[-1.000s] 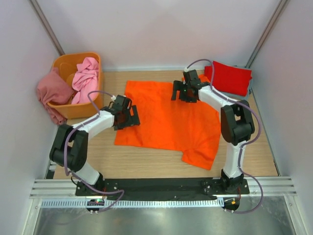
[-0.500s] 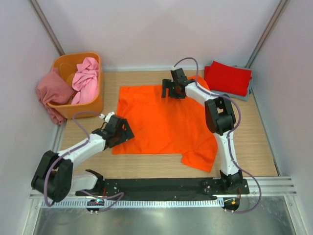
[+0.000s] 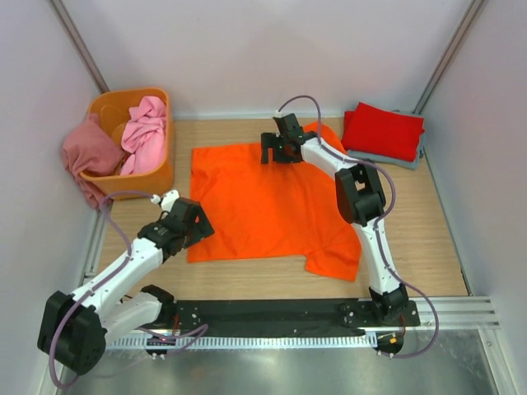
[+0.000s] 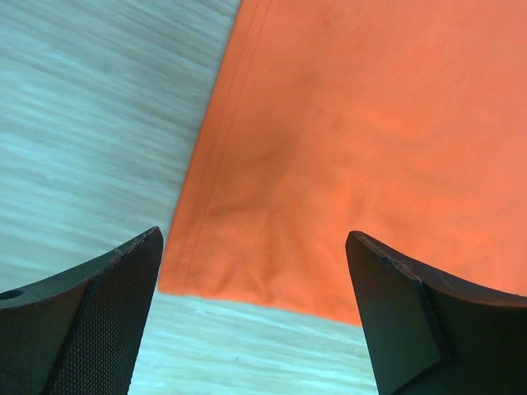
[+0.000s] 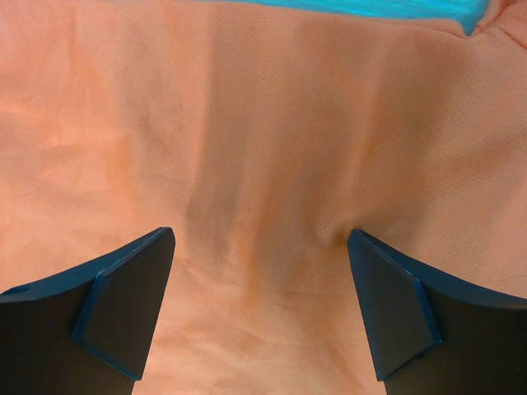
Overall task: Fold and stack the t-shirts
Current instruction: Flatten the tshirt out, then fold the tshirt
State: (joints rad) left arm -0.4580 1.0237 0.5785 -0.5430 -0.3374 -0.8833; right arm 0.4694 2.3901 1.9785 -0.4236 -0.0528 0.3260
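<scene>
The left gripper isn't ready to close yet: its fingers are above the cloth, so it should first lower to the cloth's near left corner and then close on the corner.
The bright orange t-shirt lies spread on the wooden table, one sleeve poking out at the near right. My left gripper is open over its near left corner; that corner shows between the jaws. My right gripper is open over the shirt's far edge, with orange cloth under the jaws. A folded red t-shirt lies on a folded grey-blue one at the far right. A light pink shirt and a dusty rose shirt hang in and over the tub.
The rigid orange plastic tub stands at the far left. White walls close in the table on three sides. A metal rail runs along the near edge by the arm bases.
The left arm has pulled back toward the near left, to the shirt's near left corner. The right gripper has moved left along the far edge. The shirt lies flatter and more square.
</scene>
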